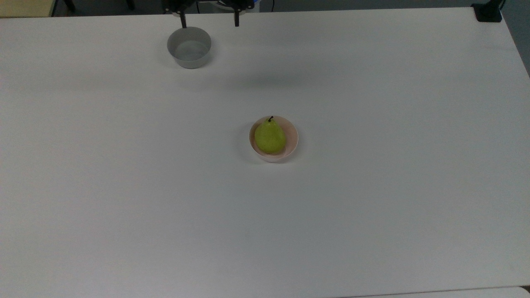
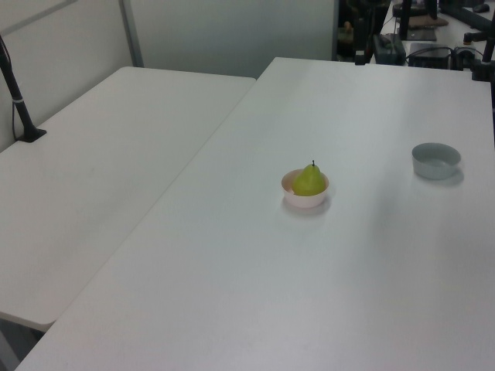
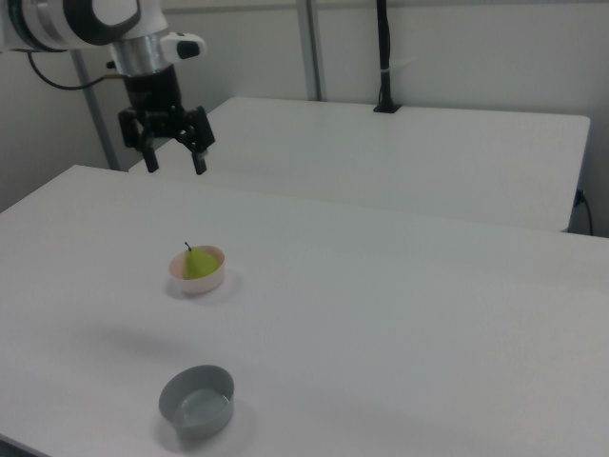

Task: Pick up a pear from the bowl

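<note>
The gripper should next lift the pear out of the pale pink bowl (image 2: 303, 199), so it should grab the yellow-green pear around its wide body.
A small yellow-green pear (image 1: 270, 137) with a dark stem rests in a pale pink bowl (image 1: 291, 140) near the middle of the white table; the pear (image 2: 309, 181) and bowl (image 2: 303, 199) also show in the left view, and the pear (image 3: 198, 263) and bowl (image 3: 198, 282) in the right view. My gripper (image 1: 209, 21) hangs at the top view's upper edge, high above the table and far from the pear. It is open with nothing between its fingers, as the right view's gripper (image 3: 175, 162) confirms.
A grey bowl (image 1: 189, 46) of similar size stands near the top view's upper edge, just below the gripper's left finger; the grey bowl (image 3: 197, 401) sits at the right view's lower left. A second white table (image 2: 93, 170) adjoins. A black post (image 3: 383, 57) stands behind.
</note>
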You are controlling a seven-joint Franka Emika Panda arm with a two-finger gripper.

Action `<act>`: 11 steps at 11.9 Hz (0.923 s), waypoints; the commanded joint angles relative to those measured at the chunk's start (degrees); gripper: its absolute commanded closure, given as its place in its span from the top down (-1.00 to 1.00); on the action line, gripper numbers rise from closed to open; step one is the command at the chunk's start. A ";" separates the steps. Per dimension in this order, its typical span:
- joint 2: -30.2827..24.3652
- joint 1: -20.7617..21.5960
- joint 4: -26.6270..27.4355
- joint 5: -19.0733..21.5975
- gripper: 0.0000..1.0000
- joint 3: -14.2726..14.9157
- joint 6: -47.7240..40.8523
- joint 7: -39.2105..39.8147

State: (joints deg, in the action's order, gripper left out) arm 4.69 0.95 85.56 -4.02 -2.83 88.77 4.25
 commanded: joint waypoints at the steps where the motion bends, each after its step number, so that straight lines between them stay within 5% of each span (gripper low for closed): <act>1: -0.38 5.81 0.92 -0.02 1.00 0.19 0.35 -1.00; 7: 6.02 8.90 1.62 0.07 1.00 0.11 9.92 -3.36; 11: 9.19 9.33 8.02 -0.72 1.00 0.02 19.75 -3.81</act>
State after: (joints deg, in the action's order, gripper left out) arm 13.48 9.24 88.82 -4.01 -3.10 102.62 1.75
